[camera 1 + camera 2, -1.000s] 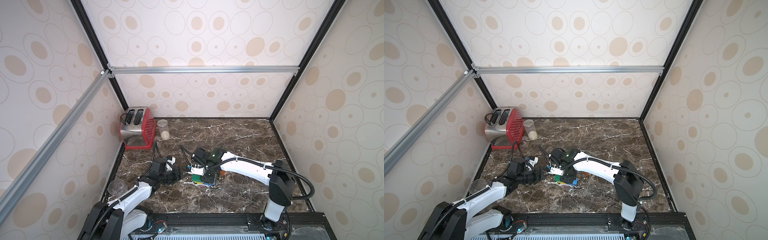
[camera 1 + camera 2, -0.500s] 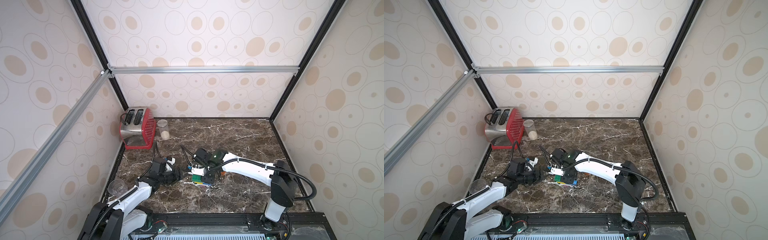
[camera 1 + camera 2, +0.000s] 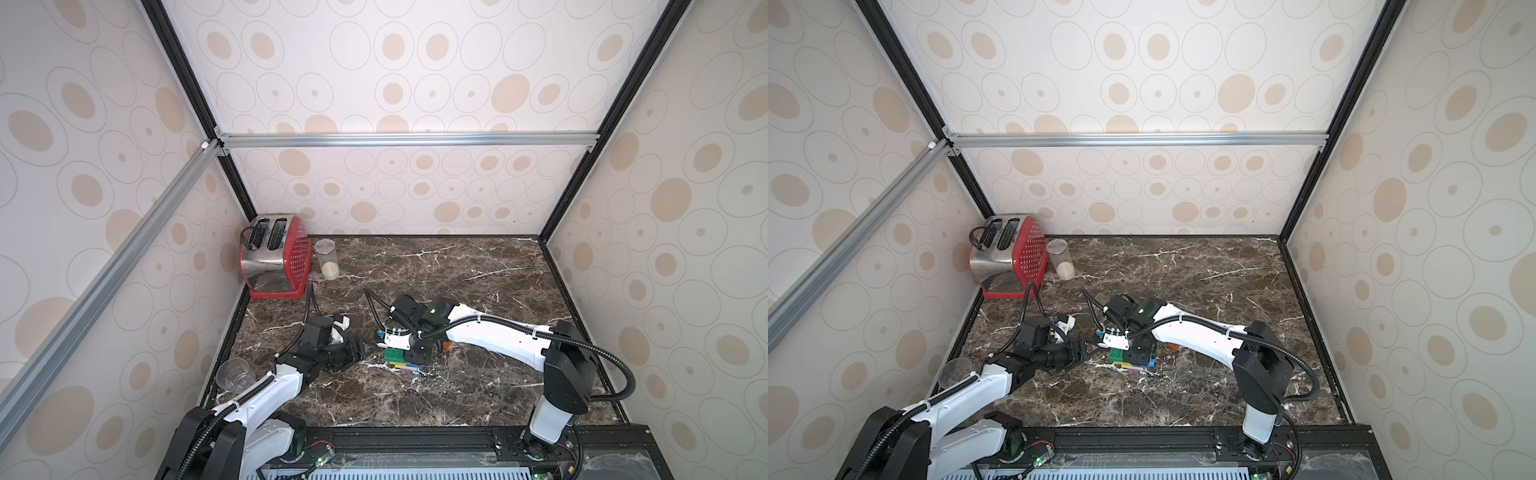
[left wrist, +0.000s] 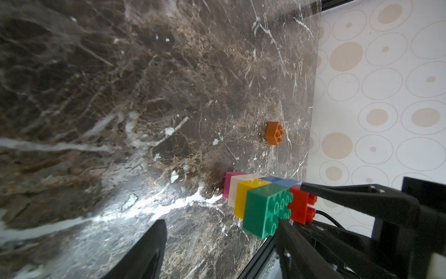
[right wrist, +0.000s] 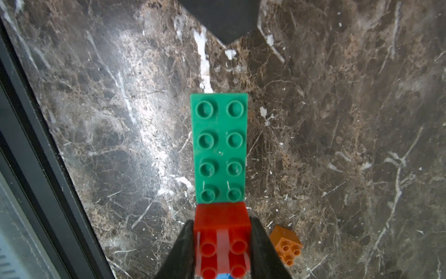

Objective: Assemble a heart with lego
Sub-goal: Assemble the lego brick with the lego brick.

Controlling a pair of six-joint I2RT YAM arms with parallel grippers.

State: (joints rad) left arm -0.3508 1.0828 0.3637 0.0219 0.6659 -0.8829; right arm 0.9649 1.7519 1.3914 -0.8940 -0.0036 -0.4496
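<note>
The red brick's lower edge (image 5: 220, 205) sits square and flush at the green brick's end (image 5: 221, 197), so it is time for my right gripper to release the red brick.
The stack stands upright on the marble top: pink, white, yellow and blue rows, then a green oblong brick (image 5: 220, 147). My right gripper (image 5: 222, 244) is shut on the red brick (image 5: 222, 224), which sits against the stack's studded face beside the green brick. In both top views this gripper (image 3: 417, 358) covers the stack's right half. My left gripper (image 4: 222, 241) is open just left of the stack (image 3: 394, 356), one finger close to the green brick, nothing between the fingers. A loose orange brick (image 4: 274, 133) lies a little beyond.
A red and steel toaster (image 3: 274, 262) and a clear jar (image 3: 327, 259) stand at the back left corner. A clear plastic cup (image 3: 235, 374) sits by the left wall near my left arm. The black front rail (image 5: 36, 145) runs close to the stack.
The right gripper has shifted slightly over the stack, still holding the red brick. The left arm has not moved.
</note>
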